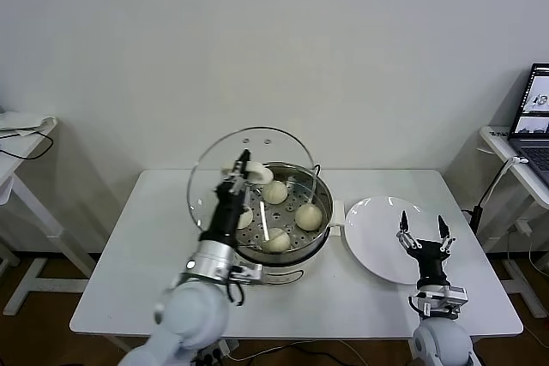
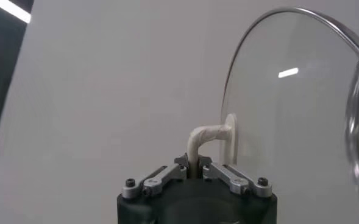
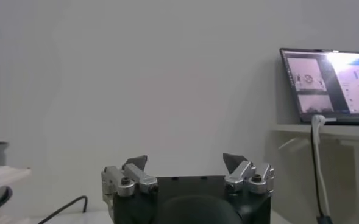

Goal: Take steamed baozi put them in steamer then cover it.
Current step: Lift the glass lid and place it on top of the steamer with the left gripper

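The glass cover hangs tilted above the steamer's rim, and if I opened now, it would tip off. My left gripper should bring it about 12 cm across, over the middle of the steamer, and about 3 cm down onto the rim first, then release it.
The steamer [image 1: 316, 184], a shiny steel pot on a cream base, stands mid-table with several cream-white baozi [image 1: 309, 216] on its perforated tray. My left gripper [image 1: 243, 163] is shut on the cream handle [image 2: 205, 137] of the clear glass cover [image 1: 216, 173]. The cover [image 2: 295, 115] is held slightly tilted above the steamer's left side, apart from the rim. My right gripper [image 1: 422, 230] points level toward the back, open and empty, over the right edge of the white plate [image 1: 373, 237].
A laptop [image 1: 533, 122] sits on a side table at the far right, a cable hanging beside it. Another white table [image 1: 21, 139] stands at the far left. A power cord [image 1: 316, 171] runs behind the steamer.
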Available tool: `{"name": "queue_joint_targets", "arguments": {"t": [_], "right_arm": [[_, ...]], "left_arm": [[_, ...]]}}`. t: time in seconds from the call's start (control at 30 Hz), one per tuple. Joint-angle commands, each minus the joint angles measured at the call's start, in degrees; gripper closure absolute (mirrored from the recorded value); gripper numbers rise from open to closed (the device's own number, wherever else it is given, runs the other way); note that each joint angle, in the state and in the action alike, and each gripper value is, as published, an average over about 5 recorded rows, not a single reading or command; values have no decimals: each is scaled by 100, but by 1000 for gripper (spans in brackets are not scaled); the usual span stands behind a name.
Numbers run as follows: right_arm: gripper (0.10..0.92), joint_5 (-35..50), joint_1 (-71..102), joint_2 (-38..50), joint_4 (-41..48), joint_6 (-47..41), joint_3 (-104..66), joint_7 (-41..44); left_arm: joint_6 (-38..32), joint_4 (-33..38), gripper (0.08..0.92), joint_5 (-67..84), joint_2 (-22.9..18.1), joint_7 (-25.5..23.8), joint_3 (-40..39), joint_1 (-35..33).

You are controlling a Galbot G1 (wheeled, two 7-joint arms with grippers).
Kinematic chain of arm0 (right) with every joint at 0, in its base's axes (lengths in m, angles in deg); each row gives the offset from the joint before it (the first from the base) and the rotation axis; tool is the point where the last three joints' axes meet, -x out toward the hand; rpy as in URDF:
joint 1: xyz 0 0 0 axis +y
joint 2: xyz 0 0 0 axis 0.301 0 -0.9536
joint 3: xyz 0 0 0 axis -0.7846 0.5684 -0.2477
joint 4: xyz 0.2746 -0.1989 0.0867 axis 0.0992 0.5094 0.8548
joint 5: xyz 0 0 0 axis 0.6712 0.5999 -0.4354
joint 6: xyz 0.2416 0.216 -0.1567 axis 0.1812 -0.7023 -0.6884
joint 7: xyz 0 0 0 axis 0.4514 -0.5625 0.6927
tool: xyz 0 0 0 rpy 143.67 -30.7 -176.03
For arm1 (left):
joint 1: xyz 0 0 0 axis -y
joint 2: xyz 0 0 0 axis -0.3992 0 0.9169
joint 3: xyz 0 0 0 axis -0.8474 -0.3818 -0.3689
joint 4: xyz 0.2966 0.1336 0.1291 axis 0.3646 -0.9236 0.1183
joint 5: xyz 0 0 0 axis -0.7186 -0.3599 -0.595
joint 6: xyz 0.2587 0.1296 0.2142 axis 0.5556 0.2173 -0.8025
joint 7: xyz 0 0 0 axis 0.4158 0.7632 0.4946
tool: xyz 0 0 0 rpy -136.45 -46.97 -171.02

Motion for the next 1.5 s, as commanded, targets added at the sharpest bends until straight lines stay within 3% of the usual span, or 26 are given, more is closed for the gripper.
{"name": "queue_joint_targets", "arguments": {"t": [0.03,0.5,1.5], "right_arm": [[203,-8,-27,-31,28,-19,-57,-15],[203,-70,-31,-112,114,-2,-72,8],[203,-75,-63,-143,186,27,-67,35]], "left_arm": [[1103,-752,806,-514,-580,-1052,-1334,852],[1029,-1630,806,-1135,-893,-1167,-1223,1051],[948,-2200,806,-1386,-1132,-1203,-951,1036]]}}
